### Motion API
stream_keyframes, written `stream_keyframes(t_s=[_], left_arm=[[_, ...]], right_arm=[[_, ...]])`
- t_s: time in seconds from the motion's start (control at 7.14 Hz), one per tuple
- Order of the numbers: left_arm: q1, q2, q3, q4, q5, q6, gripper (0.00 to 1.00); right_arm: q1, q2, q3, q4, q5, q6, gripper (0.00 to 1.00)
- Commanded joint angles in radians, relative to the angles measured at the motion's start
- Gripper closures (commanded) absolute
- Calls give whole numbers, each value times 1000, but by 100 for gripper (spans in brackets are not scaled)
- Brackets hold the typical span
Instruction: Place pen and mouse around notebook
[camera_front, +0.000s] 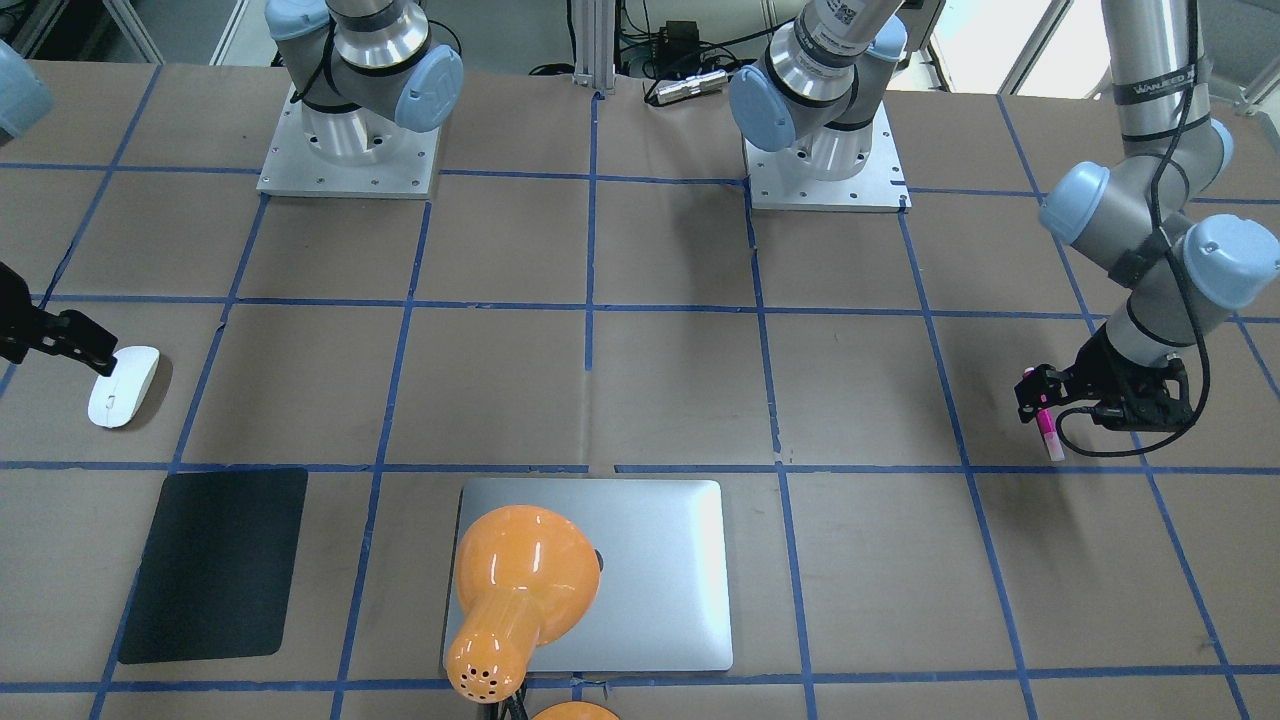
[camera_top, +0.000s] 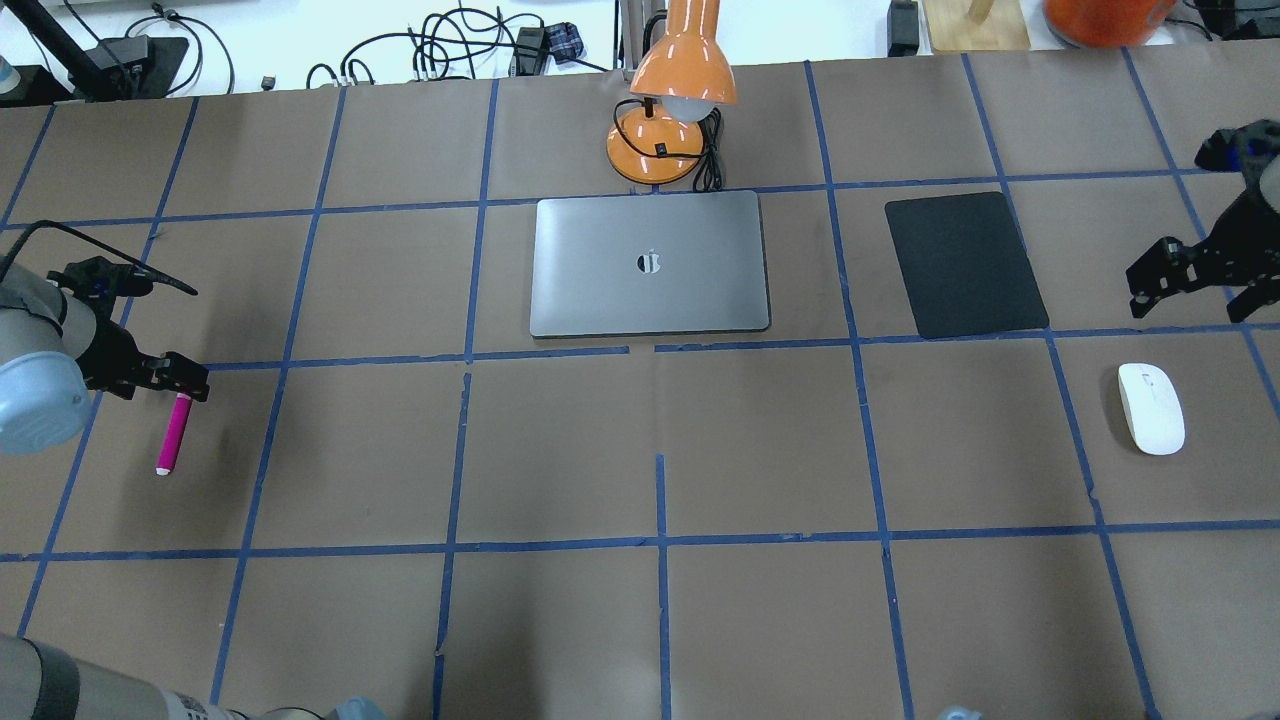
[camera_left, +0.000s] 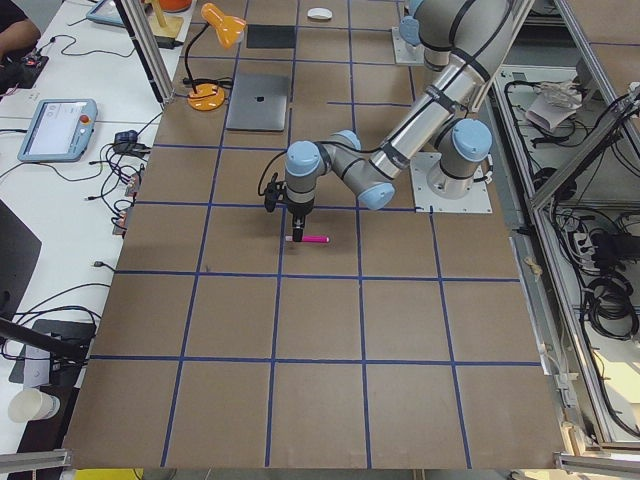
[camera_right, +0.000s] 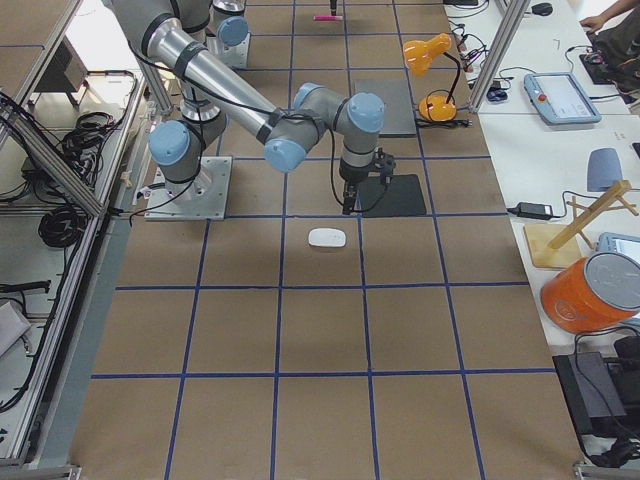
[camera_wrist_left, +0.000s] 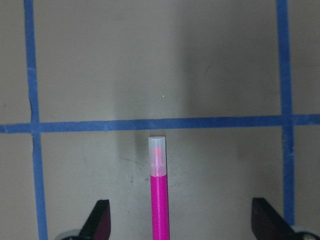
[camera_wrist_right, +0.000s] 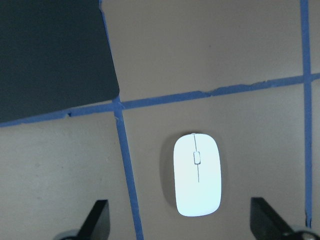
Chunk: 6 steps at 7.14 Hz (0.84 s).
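Observation:
The left gripper grabs the magenta pen by its body (camera_front: 1046, 427) next, to lay the pen along the notebook's edge (camera_front: 624, 482).
The magenta pen (camera_top: 172, 432) lies flat on the brown table at the far left, its pale cap away from the robot. My left gripper (camera_top: 180, 385) is open, and in the left wrist view the pen (camera_wrist_left: 159, 200) runs up between the two wide-apart fingers (camera_wrist_left: 99, 220). The white mouse (camera_top: 1150, 408) rests at the far right. My right gripper (camera_top: 1150, 285) hangs open above and just beyond it, apart from it; the mouse (camera_wrist_right: 197, 175) shows between its spread fingers. The silver notebook (camera_top: 600, 280) lies closed at the table's far middle.
A black pad (camera_top: 965, 265) lies right of the notebook, between it and the mouse. An orange desk lamp (camera_top: 670, 110) stands behind the notebook, its head leaning over it. Both arm bases (camera_front: 350, 150) sit at the robot's edge. Blue tape lines grid the table.

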Motion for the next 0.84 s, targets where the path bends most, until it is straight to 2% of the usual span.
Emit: stream_keyframes(t_s=[0.0,0.14,0.42,0.56,0.7], left_arm=[[11,-59,-5,54,-1,8,0],[11,-54,-10,56,0,5,27],[11,-42,-13,54,2,3,95],[11,-39,-13,54,2,3,100],[11,-39,-13,54,2,3,100]], right_arm=[[-73,9,176,-161,5,-78,0],[-78,53,173,-190,4,-142,0],[-93,95,171,-234,-7,-178,0],[-96,104,168,-242,-1,-178,0],[-96,113,161,-240,-7,-184,0]])
